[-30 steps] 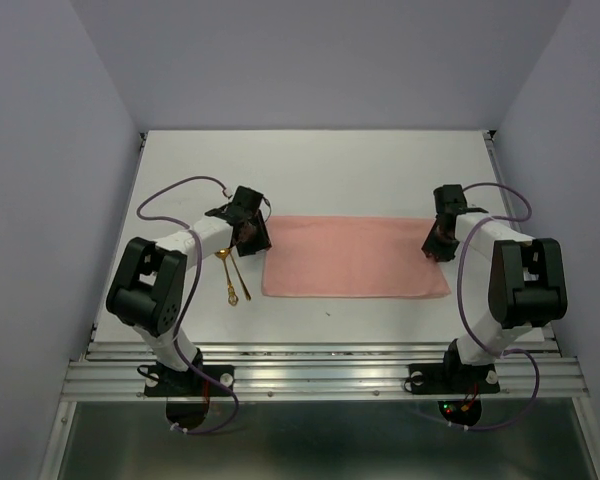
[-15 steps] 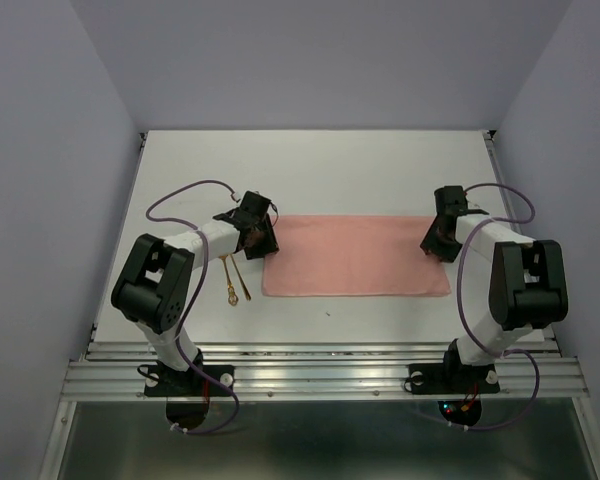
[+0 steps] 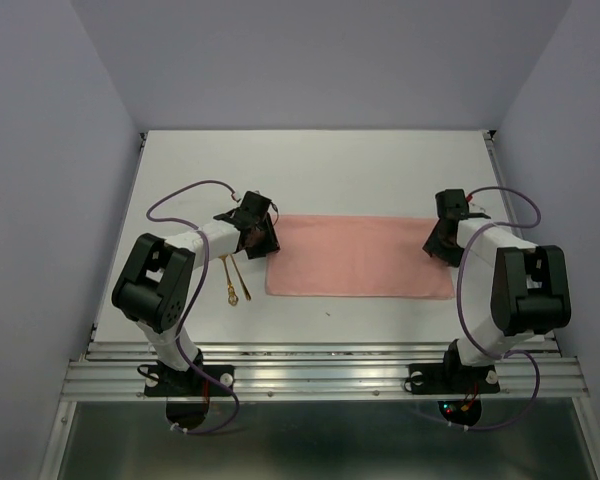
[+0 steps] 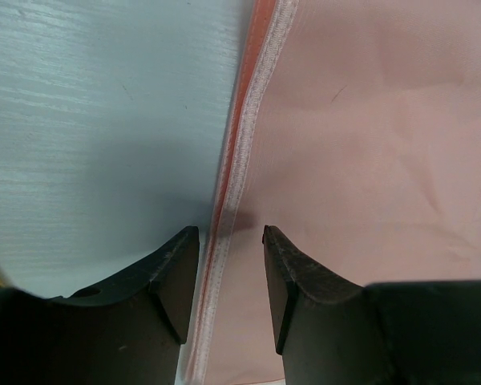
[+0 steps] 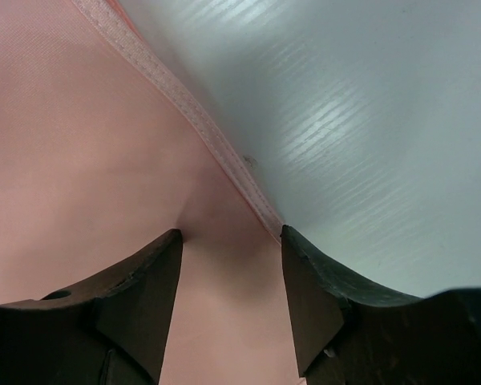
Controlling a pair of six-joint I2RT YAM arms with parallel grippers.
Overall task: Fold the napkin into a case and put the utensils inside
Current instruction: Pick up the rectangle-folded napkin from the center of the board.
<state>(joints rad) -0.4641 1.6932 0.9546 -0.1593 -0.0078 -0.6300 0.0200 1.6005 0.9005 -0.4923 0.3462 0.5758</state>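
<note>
My right gripper should close now, as cloth lies between its open fingers and it would hold the napkin's hem.
The salmon-pink napkin (image 3: 358, 256) lies flat on the white table (image 3: 310, 170) as a wide, folded rectangle. My left gripper (image 3: 259, 236) is low over its left edge. In the left wrist view, the left gripper (image 4: 231, 233) is open and straddles the hemmed edge of the napkin (image 4: 369, 144). My right gripper (image 3: 441, 244) is at the right edge. In the right wrist view, the right gripper (image 5: 231, 234) is open over the napkin (image 5: 80, 144), one fingertip by the hem. The two gold utensils (image 3: 234, 281) lie side by side left of the napkin, under the left forearm.
Lavender walls enclose the table on the left, right and back. A metal rail (image 3: 320, 375) runs along the near edge by the arm bases. Bare white table (image 4: 88, 120) extends behind the napkin.
My left gripper has moved right onto the napkin's left edge. The right gripper's jaws have widened, and the napkin's right edge has shifted slightly to the right.
</note>
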